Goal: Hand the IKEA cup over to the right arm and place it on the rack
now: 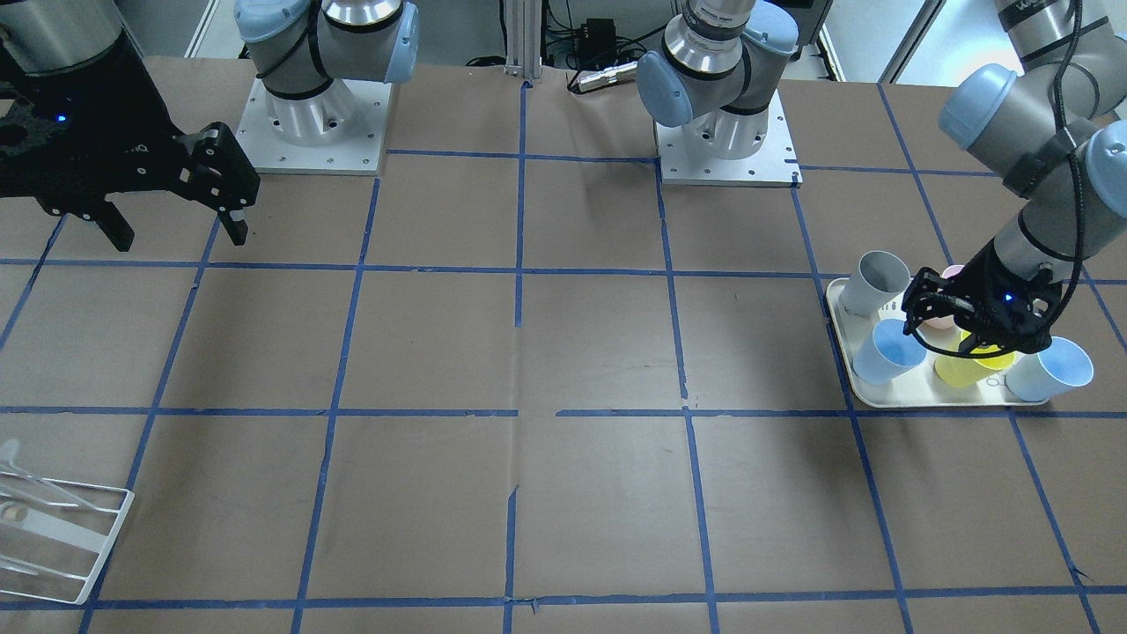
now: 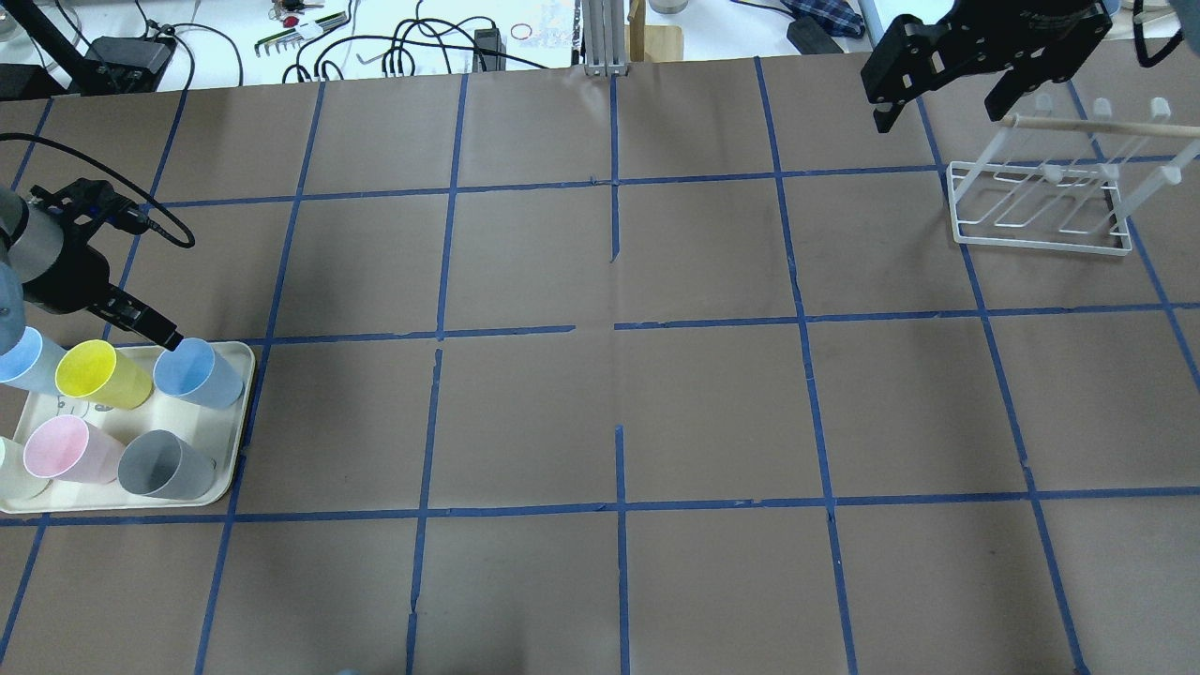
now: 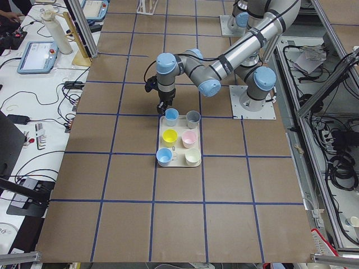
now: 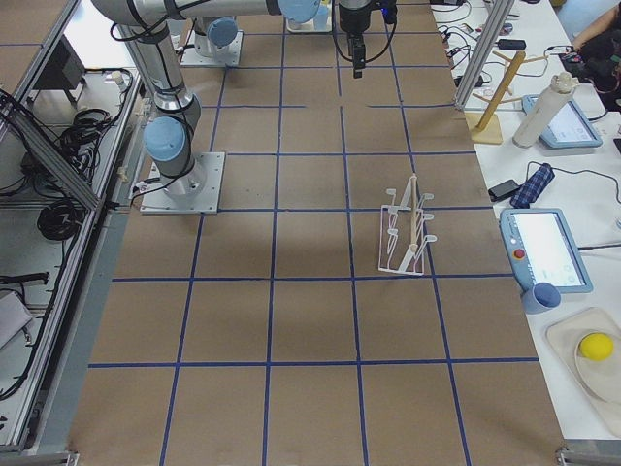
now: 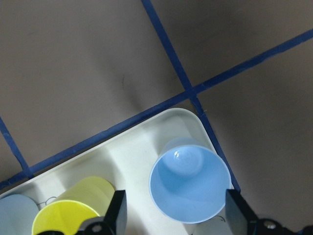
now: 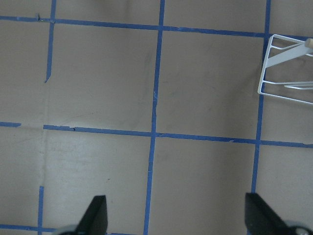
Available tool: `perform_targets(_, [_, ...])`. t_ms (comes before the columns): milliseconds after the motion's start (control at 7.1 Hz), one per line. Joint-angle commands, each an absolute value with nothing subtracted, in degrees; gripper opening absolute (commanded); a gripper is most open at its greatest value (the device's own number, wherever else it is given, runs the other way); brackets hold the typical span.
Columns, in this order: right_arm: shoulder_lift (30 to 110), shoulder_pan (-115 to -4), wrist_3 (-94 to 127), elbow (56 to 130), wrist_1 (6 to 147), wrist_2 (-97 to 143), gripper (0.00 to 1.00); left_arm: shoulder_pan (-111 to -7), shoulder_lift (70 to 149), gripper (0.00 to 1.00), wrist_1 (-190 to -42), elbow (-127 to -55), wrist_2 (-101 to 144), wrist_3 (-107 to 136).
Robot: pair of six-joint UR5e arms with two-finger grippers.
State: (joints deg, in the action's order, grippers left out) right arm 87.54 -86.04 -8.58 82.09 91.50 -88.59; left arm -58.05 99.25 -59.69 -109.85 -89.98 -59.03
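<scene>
My left gripper is going to grab the pale blue IKEA cup by its rim. Then it can hand the cup to my right arm for the rack.
Two pale blue IKEA cups stand upright on a cream tray: one at its far inner corner, the other at the left edge. My left gripper is open. It hovers just above the corner cup, its fingers on either side of the rim, not closed on it. The same cup also shows in the front view. My right gripper is open and empty, high above the table near the white wire rack.
The tray also holds a yellow cup, a pink cup, a grey cup and a cream cup at the edge. The rack has a wooden rod across its top. Blue tape lines grid the brown table.
</scene>
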Motion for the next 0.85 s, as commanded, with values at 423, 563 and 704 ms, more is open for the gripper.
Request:
perform_targets(423, [87.5, -86.0, -8.4, 82.1, 91.6, -88.6, 1.00, -56.7, 105.3, 0.75, -56.4, -110.0, -89.5, -60.2])
perform_targets(563, [87.4, -86.0, -8.3, 82.1, 91.8, -88.4, 1.00, -56.7, 105.9, 0.75, -56.4, -110.0, -89.4, -60.2])
perform_targets(704, [87.4, -86.0, -8.2, 82.1, 91.8, -88.4, 1.00, -56.7, 106.3, 0.65, -56.4, -110.0, -89.4, -60.2])
